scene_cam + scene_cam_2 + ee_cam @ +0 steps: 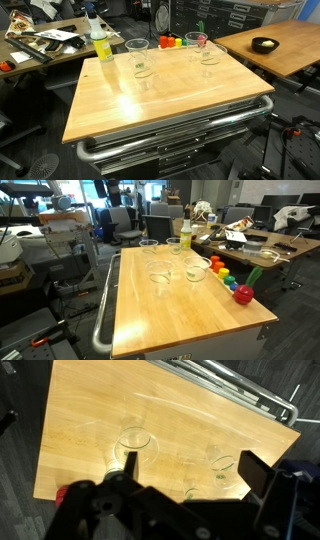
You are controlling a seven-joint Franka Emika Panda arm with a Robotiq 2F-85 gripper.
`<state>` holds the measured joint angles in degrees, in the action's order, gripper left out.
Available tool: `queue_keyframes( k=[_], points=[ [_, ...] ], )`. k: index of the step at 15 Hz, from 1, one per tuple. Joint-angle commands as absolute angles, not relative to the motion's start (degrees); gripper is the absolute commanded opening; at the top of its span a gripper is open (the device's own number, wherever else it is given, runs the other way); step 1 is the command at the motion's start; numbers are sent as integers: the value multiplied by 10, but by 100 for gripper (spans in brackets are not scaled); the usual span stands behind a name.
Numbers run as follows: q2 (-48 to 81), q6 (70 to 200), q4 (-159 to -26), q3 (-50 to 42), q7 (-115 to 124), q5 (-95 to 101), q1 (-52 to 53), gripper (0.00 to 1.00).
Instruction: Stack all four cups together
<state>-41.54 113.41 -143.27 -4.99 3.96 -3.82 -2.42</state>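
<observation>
My gripper picks up the clear plastic cup nearest the small coloured toys by its rim next, since that leaves its base free to stack.
Several clear plastic cups stand upright and apart on the wooden table (170, 105). In an exterior view two cups (136, 48) (143, 68) are near the spray bottle and two more (196, 42) (209, 55) are further along. The wrist view looks down from high above on one cup (134, 442), another cup (224, 465) and the rim of a third cup (190, 492) at the gripper body. My gripper (192, 470) is open, with nothing between its dark fingers (253, 471). Both exterior views leave it out.
A spray bottle with a yellow label (100, 40) stands at a table corner. Small coloured toys (225, 276) and a red fruit (243, 295) line one edge. A black bowl (264, 44) sits on a neighbouring table. Metal rails (170, 135) run around the cart below.
</observation>
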Motion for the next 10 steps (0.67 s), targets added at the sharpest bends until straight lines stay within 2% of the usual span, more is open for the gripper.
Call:
queue_keyframes(
  k=[1, 5, 10],
  points=[
    [-305, 1179, -1351, -62, 21, -29, -41, 100],
    [-181, 1258, -1301, -83, 32, -23, -68, 100],
    [-26, 1257, -1229, -105, 39, -54, -84, 100]
  ],
)
